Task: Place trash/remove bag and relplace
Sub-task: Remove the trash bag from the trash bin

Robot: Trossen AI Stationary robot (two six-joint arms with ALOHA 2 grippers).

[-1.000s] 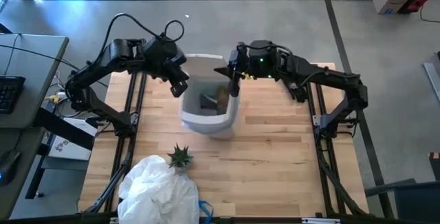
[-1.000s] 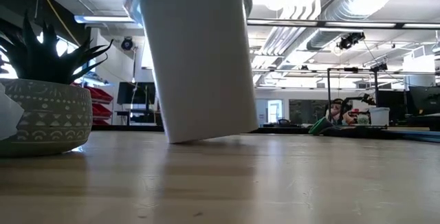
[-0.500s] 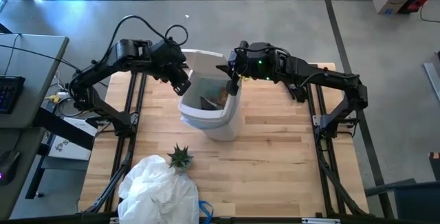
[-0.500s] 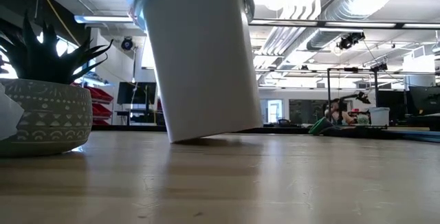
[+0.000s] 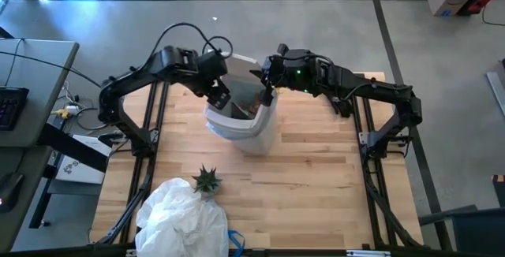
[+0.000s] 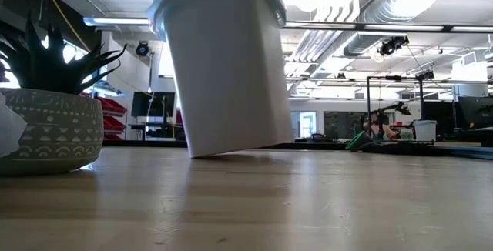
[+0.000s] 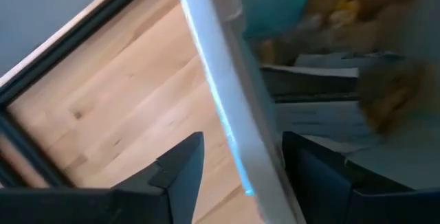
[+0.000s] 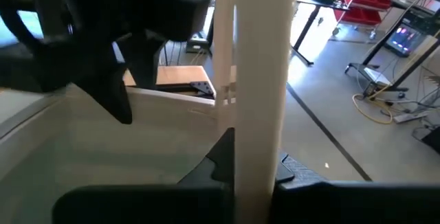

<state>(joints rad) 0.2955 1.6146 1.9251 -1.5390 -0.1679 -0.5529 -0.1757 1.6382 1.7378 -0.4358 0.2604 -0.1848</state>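
Next, my left gripper should grab the white bin by its rim [image 5: 222, 111] to get the trash bag [image 5: 248, 95] out of the bin.
The white bin [image 5: 241, 123] stands tilted at the table's middle, its lower edge [image 6: 202, 155] on the wood. A light-blue bag [image 7: 225, 122] lines it and shows along the rim. Trash lies inside: brown paper [image 7: 385, 90] and white scraps [image 7: 323, 117]. My left gripper [image 5: 223, 98] is open at the bin's left rim, one finger [image 7: 180, 169] outside and one finger [image 7: 313, 176] inside. My right gripper [image 5: 268, 93] is shut on the bin's right rim. My left gripper straddles the rim [image 7: 237, 138] from above, slanting down; I cannot tell whether a finger touches it. My right gripper pinches the bin's right rim [image 8: 258, 124] between its two fingers, one inside and one outside. It comes nearly level from the table's right. The bin leans in the hold.
A small spiky plant in a patterned pot [image 5: 207, 180] stands near the front left. A heap of white plastic [image 5: 181, 217] lies beside it at the front edge. Bare wood stretches to the bin's right and front.
My left gripper has opened, turned, and gone down and toward the table's right, ending astride the bin's left rim. The bin has shifted a little at its top while its base has stayed on the table. My right gripper has kept its hold.
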